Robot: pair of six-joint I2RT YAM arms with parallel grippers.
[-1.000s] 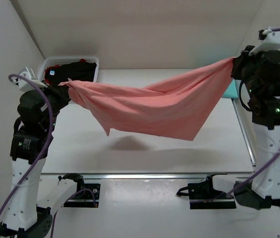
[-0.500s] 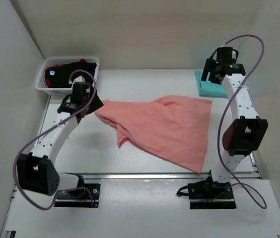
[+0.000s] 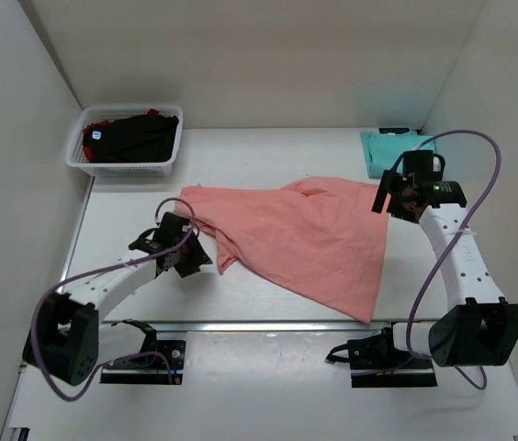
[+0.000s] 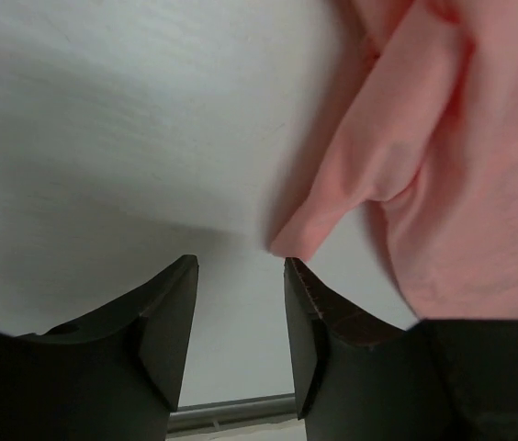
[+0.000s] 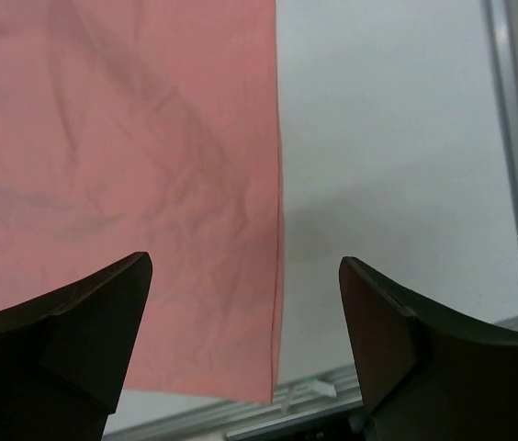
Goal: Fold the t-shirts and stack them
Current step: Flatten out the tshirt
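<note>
My right gripper will next grab the salmon-pink t-shirt [image 3: 305, 234] at the near end of its straight hem, to spread it flat for folding.
A large salmon-pink t-shirt [image 3: 305, 234] lies spread and rumpled on the white table. My left gripper [image 3: 197, 260] hangs low at its left side, open, with a folded corner of the shirt [image 4: 298, 241] just beyond the tip of one finger [image 4: 319, 317]. My right gripper [image 3: 389, 200] is open above the shirt's right edge. In the right wrist view that straight hem [image 5: 277, 276] runs between the two fingers, and nothing is held. A folded teal t-shirt [image 3: 389, 150] lies at the back right. Black [image 3: 135, 136] and red [image 3: 99, 120] t-shirts are in the basket.
The white mesh basket [image 3: 162, 168] stands at the back left corner. A metal rail [image 3: 287, 326] runs along the table's near edge, with the arm bases in front of it. White walls close in on both sides and at the back.
A second ago both grippers held the pink shirt stretched in the air. They let go and it now lies on the table. Both arms have since come down beside its left and right edges.
</note>
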